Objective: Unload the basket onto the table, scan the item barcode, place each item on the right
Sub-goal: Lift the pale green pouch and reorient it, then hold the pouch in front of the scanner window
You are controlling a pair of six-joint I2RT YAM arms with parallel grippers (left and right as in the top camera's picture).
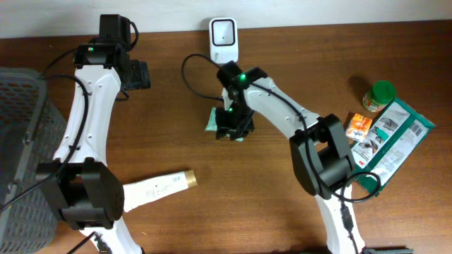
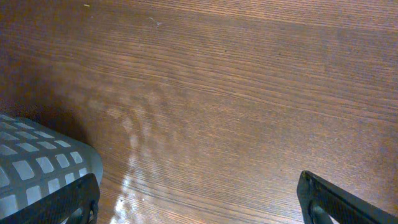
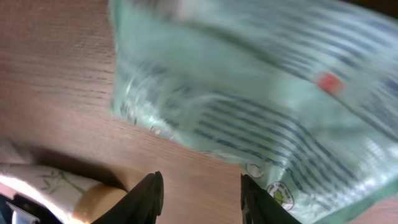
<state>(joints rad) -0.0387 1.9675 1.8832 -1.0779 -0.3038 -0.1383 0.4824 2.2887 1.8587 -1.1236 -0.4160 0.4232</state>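
The pale green packet needs its broad side uncovered to scan the barcode, so my right gripper should next take it by its edge (image 3: 211, 147).
A pale green packet (image 1: 212, 118) lies flat on the wooden table, just below the white barcode scanner (image 1: 223, 35) that stands at the back edge. My right gripper (image 1: 234, 130) hovers at the packet's right edge. In the right wrist view the packet (image 3: 249, 93) is blurred and fills the upper part. The right gripper (image 3: 200, 199) is open there, with only bare wood between its fingers. My left gripper (image 1: 138, 74) is at the back left, far from the packet. It (image 2: 199, 180) stands wide open over bare wood.
A grey mesh basket (image 1: 21, 155) takes up the left edge, and its corner (image 2: 37, 162) is beside my left finger. A white tube with a tan cap (image 1: 159, 188) lies front centre. A green-lidded jar (image 1: 379, 95), a small orange packet (image 1: 358, 125) and a large green bag (image 1: 392, 141) lie at the right.
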